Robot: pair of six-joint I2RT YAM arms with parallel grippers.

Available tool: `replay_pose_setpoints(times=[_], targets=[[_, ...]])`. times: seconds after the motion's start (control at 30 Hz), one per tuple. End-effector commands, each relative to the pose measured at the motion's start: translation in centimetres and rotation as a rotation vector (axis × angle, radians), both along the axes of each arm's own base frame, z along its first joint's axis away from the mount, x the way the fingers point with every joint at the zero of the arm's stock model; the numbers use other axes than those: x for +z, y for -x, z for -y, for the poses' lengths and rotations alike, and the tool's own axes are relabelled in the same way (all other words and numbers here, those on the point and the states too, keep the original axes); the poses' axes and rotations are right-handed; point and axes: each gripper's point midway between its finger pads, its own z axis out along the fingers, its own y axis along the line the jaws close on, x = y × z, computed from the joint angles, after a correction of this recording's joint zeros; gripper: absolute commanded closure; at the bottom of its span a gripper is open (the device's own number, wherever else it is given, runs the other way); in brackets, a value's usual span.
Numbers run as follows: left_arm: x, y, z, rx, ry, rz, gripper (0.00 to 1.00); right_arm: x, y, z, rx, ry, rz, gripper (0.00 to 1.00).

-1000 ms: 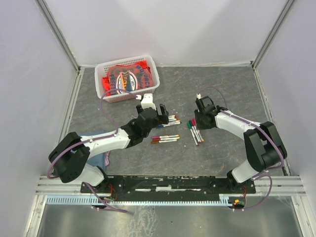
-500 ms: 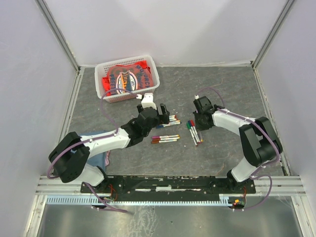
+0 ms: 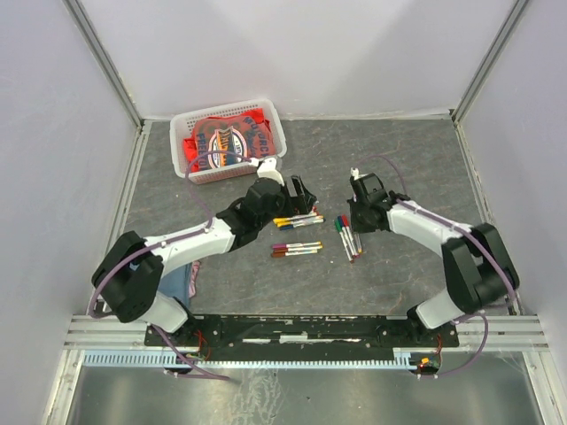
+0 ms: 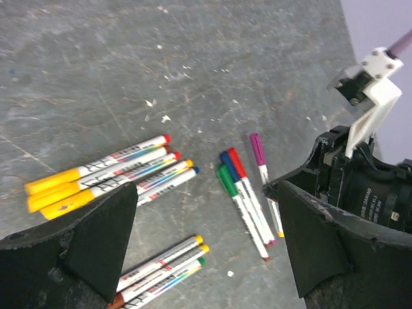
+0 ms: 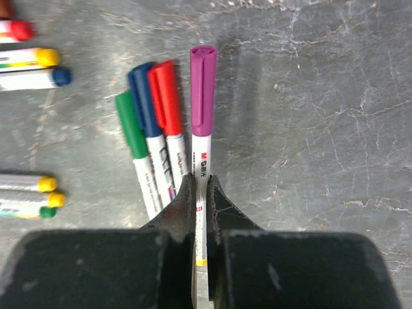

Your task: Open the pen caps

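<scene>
I will grab the pen's purple cap (image 4: pixel 258 149) with my left gripper next and leave the pen's body to my right gripper, so that the cap can be pulled open.
Capped pens with white barrels lie in three groups on the grey table. My right gripper (image 5: pixel 201 183) is shut on the white barrel of the pen with the purple cap (image 5: pixel 203 90), which is lifted just off the table. Beside it to the left lie pens with a red cap (image 5: pixel 166 96), a blue cap (image 5: pixel 143 96) and a green cap (image 5: pixel 131 125). My left gripper (image 4: pixel 206 193) hangs open above the table with nothing between its fingers. Pens with yellow caps (image 4: pixel 55 187) lie to its left, and three more pens (image 4: pixel 161 267) lie below it.
A white basket (image 3: pixel 235 168) holding a red cloth (image 3: pixel 226 137) stands at the back left. A blue cloth (image 3: pixel 182 282) lies by the left arm's base. In the top view the two grippers (image 3: pixel 301 197) (image 3: pixel 353 221) stand close together over the pens.
My right gripper has shut on the purple-capped pen's barrel. My left gripper has shifted a little back and to the right and is still open.
</scene>
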Motion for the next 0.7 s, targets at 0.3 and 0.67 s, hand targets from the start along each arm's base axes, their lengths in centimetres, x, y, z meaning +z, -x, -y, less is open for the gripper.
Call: replay_pose_setpoints(times=[0.3, 0.67], targets=[[1.0, 1.2, 6.5, -0.244, 0.486, -0.318, 0.12, 9.8, 0.4, -6.0, 0.212, -0.337, 0.329, 0.99], [0.2, 1.5, 8.0, -0.290, 0.578, -0.381, 0.21, 10.6, 1.6, -9.4, 0.308, -0.432, 0.321, 0.99]])
